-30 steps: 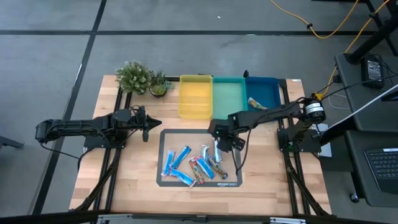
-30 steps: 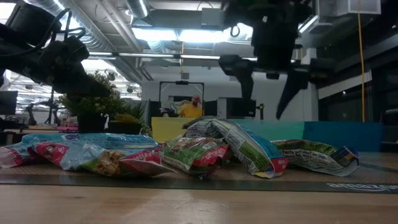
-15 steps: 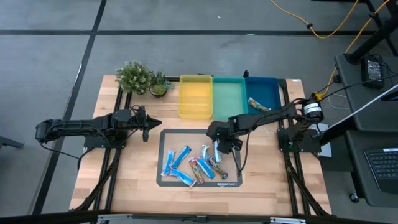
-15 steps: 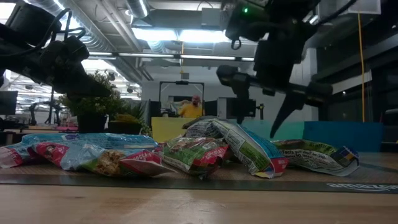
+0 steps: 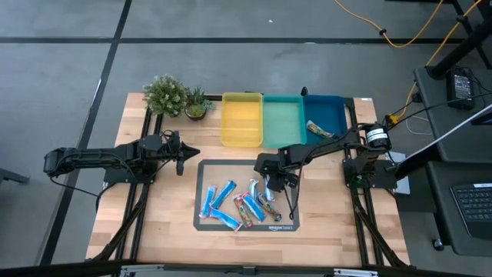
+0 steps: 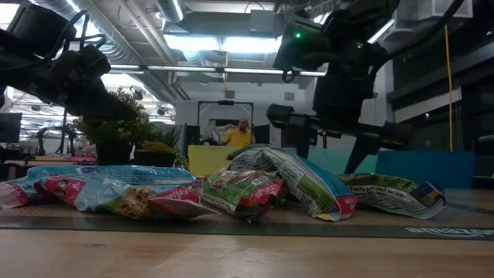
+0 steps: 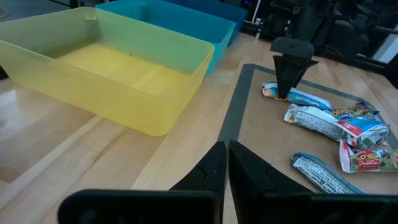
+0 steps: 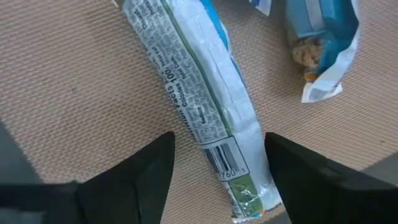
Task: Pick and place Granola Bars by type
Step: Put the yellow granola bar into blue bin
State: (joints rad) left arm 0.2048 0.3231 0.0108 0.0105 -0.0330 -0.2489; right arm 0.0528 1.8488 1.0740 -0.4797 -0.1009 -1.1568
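Next, my right gripper grabs the white-and-green bar by its barcoded end, to sort the bar into the blue tray.
Several granola bars lie in a loose heap on a dark mat, blue, red-and-blue and silver-white. One more bar lies in the blue tray. My right gripper is open, low over the mat's far right part. In the right wrist view its fingers stand on either side of a white-and-green bar that lies flat on the mat. In the low view my right gripper stands behind the heap, its fingertips hidden. My left gripper waits shut, left of the mat.
Yellow, teal and blue trays stand side by side along the far edge. Two potted plants sit at the far left corner. A blue bar lies close beside the straddled bar. Bare wood surrounds the mat.
My right gripper has come down toward the mat and drifted slightly toward the table's left, staying open. The bars have not moved.
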